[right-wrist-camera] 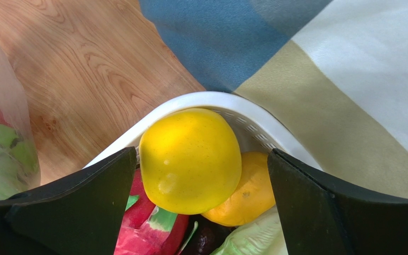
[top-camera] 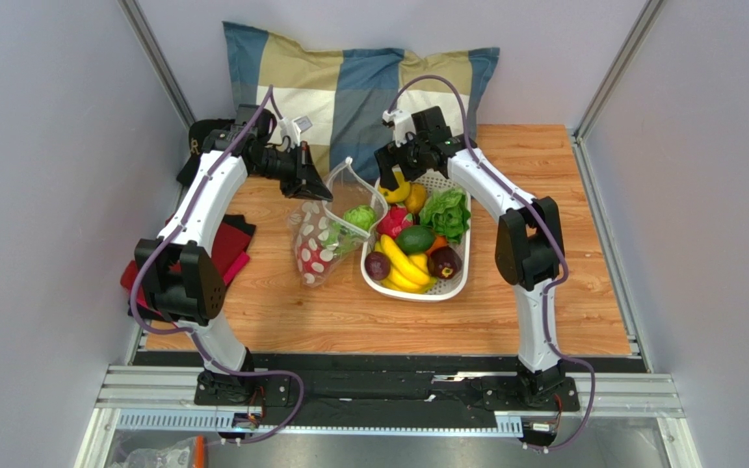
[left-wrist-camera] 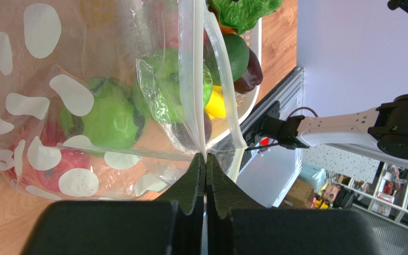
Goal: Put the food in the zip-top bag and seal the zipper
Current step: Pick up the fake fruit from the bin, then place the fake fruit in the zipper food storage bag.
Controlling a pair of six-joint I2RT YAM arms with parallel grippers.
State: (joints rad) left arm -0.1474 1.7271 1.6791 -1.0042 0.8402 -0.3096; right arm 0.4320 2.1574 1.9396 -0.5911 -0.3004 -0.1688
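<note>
My right gripper's fingers are above the sides of the lemon (right-wrist-camera: 190, 159), so it isn't time to close yet. My right gripper should go lower first and then close on the lemon.
The zip-top bag (top-camera: 322, 242), clear with white spots, lies left of the white basket (top-camera: 452, 289) with its mouth held up. My left gripper (left-wrist-camera: 206, 158) is shut on the zipper (left-wrist-camera: 193, 69) at the bag's rim. Inside the bag are two round green fruits (left-wrist-camera: 110, 117) and a red piece (left-wrist-camera: 68, 162). My right gripper (right-wrist-camera: 202, 153) is open over the basket's far end, one finger on either side of the yellow lemon (right-wrist-camera: 190, 159), with a gap on the right. The lettuce (top-camera: 446, 214) lies in the basket.
The basket also holds bananas (top-camera: 403, 263), an orange fruit (right-wrist-camera: 248, 194), a pink fruit (top-camera: 393, 222), an avocado (top-camera: 415, 239) and dark red fruits (top-camera: 444, 261). A checked pillow (top-camera: 349, 83) lies behind it. Red cloth (top-camera: 227, 249) sits at the table's left; grey walls close both sides.
</note>
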